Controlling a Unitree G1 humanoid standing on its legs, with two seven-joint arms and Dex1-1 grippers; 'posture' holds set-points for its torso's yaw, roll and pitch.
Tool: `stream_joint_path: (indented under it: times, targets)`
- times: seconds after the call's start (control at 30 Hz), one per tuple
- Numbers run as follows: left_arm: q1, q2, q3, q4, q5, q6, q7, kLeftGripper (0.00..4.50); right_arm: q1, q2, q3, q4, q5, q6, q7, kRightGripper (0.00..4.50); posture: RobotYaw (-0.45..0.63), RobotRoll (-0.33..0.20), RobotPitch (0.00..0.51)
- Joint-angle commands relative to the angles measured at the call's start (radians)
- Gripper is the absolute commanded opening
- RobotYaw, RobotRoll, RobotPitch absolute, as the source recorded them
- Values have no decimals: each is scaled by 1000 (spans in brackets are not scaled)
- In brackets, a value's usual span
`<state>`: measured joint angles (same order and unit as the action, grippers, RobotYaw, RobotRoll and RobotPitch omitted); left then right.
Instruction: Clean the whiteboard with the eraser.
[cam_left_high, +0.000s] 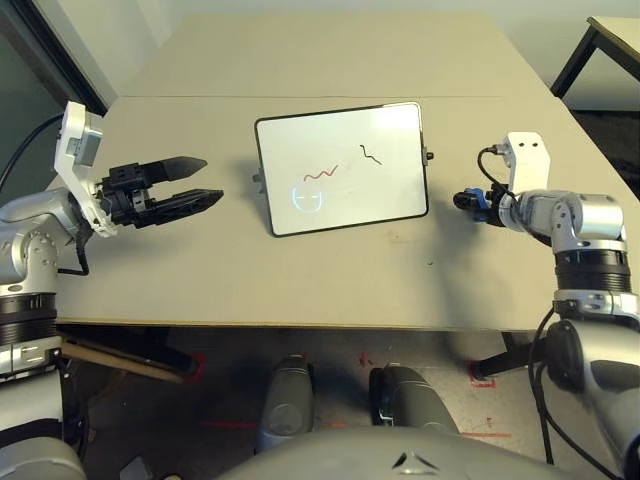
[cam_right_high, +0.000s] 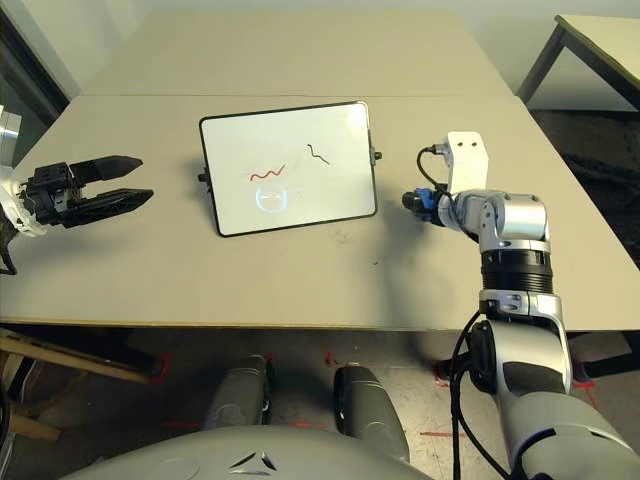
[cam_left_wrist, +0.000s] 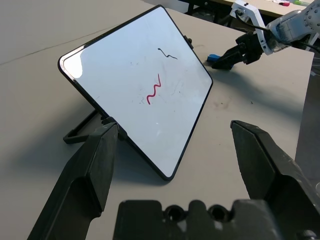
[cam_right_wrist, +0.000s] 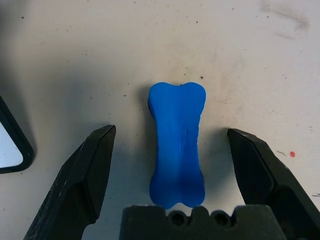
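My right gripper's fingers stand low beside the long sides of the blue eraser, so my right gripper closes on the eraser next.
The whiteboard (cam_left_high: 340, 168) stands tilted on its stand in the middle of the table, with a red squiggle (cam_left_wrist: 154, 90) and a small black one (cam_left_wrist: 167, 53) on it. The blue eraser (cam_right_wrist: 177, 145) lies flat on the table to the right of the board. My right gripper (cam_right_wrist: 171, 131) is open and points down over the eraser. One finger stands on each side of it, and both are clear of it. My left gripper (cam_left_high: 200, 182) is open and empty, hovering left of the board and pointing towards it.
The board's black stand foot (cam_left_wrist: 82, 131) sticks out behind it. The table's front edge (cam_left_high: 300, 325) runs close below the arms. Another table (cam_left_high: 605, 45) stands at the back right. Bare tabletop lies in front of and behind the board.
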<state>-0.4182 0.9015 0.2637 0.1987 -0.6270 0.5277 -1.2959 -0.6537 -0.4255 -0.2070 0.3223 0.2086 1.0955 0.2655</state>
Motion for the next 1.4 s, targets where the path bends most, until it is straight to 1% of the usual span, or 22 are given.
stream_joint_path:
  times: [0.03,0.13,0.27,0.33,0.37,0.47,0.57,0.63,0.77,0.9,1.0,1.07,1.2,1.33,1.4]
  targets:
    - [0,-1,0,-24,-4,8,2,4500,12,6,-7,23,-1,-2,-14,3945,323,0,55]
    - [-1,-1,-2,-25,-4,9,4,4500,13,8,-13,27,4,-4,-18,2780,323,0,55]
    - [-6,-2,-4,-24,-1,9,6,4500,19,-7,8,5,4,-12,2,1218,323,0,55]
    - [-8,-2,-6,-22,0,8,6,4500,23,-21,30,-22,-2,-21,18,521,323,0,55]
    - [-9,-2,-6,-22,0,9,6,4500,25,-27,40,-38,-4,-24,26,329,316,0,54]
    - [-11,-2,-10,-18,2,8,4,4500,26,-51,72,-103,-1,-66,65,327,309,0,56]
    - [-15,-4,-14,-17,3,9,3,4500,27,-83,133,-197,-14,-125,115,327,307,0,57]
    - [-18,-5,-18,-15,4,8,2,4500,30,-112,197,-261,-33,-238,181,327,304,0,57]
    - [-26,-7,-24,-11,5,7,2,4500,-3,-141,298,-327,-95,-347,225,327,298,0,58]
    - [-29,-9,-24,-8,5,8,2,4500,-37,-166,427,-352,-178,-403,279,327,298,0,58]
    - [-37,-12,-28,-1,10,5,3,4500,-70,-210,578,-326,-327,-528,323,327,293,0,56]
    - [-39,-14,-28,0,10,4,2,4500,-87,-226,647,-289,-423,-612,319,327,293,0,56]
    - [-40,-18,-29,0,11,4,1,4500,-115,-202,712,-248,-525,-684,331,327,293,0,56]
    - [-38,-22,-30,-4,11,5,3,4500,-129,-179,741,-214,-605,-727,343,327,295,0,51]
    - [-37,-23,-30,-5,10,4,3,4500,-132,-166,741,-198,-627,-740,354,327,295,0,51]
